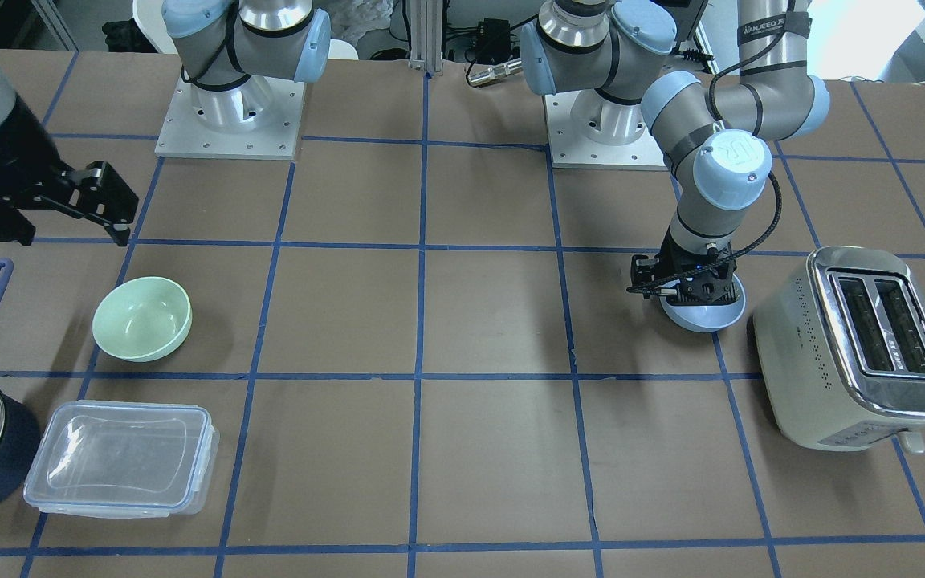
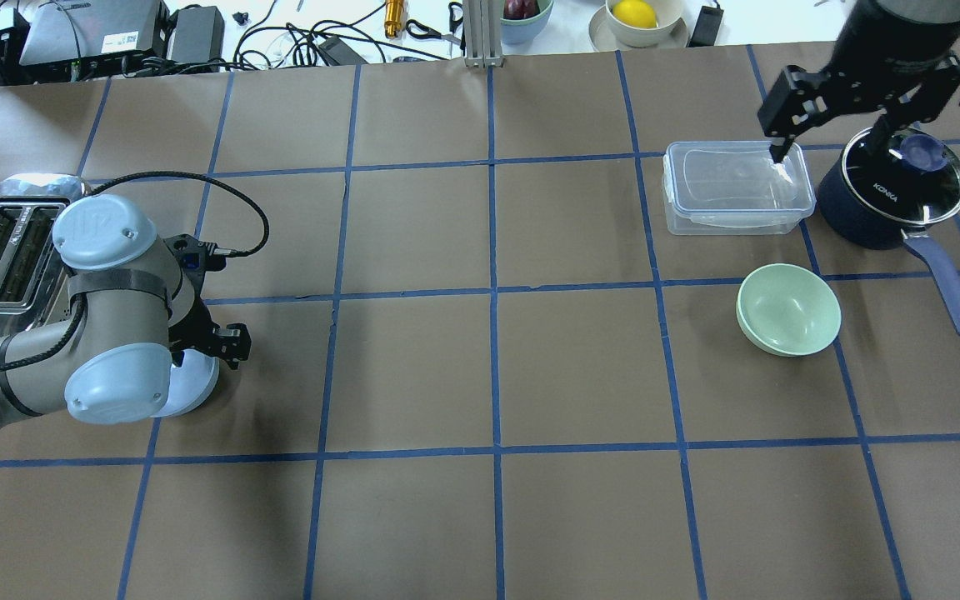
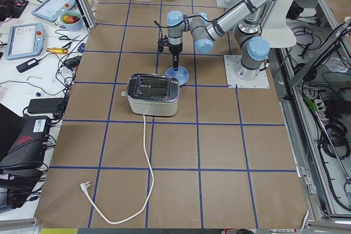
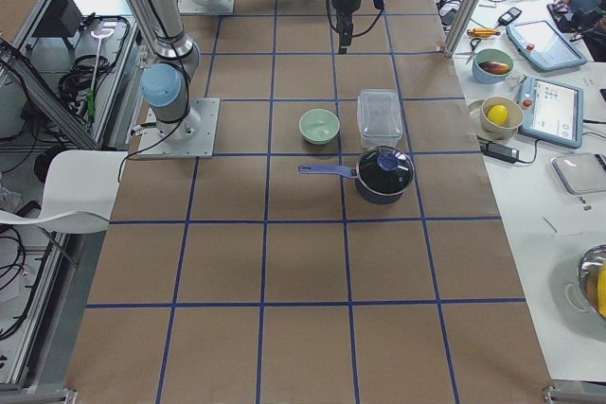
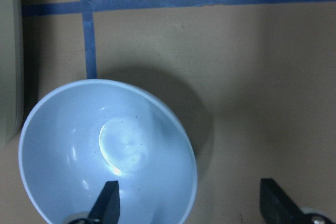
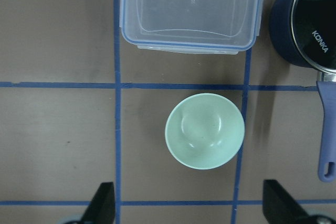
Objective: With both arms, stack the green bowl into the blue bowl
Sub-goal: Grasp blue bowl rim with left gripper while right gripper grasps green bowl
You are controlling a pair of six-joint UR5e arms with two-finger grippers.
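The green bowl should go into the blue bowl (image 1: 703, 316), so my right gripper needs to grab the green bowl by its rim (image 1: 141, 279) next.
The pale blue bowl (image 1: 703, 316) stands next to the toaster and fills the lower left of the left wrist view (image 5: 105, 150). My left gripper (image 5: 191, 203) is open and low over it. One finger (image 5: 107, 200) is inside the bowl and the other is outside, so the jaws straddle its rim without gripping. The mint-green bowl (image 1: 141, 318) stands upright and empty on the table, and also shows in the overhead view (image 2: 788, 309). My right gripper (image 2: 832, 146) is open and empty, high above the table, with the green bowl (image 6: 205, 130) centred below it.
A cream and chrome toaster (image 1: 856, 345) stands close beside the blue bowl. A clear lidded container (image 2: 734, 187) and a dark navy saucepan (image 2: 897, 196) with a blue handle sit just beyond the green bowl. Blue tape marks a grid on the brown table.
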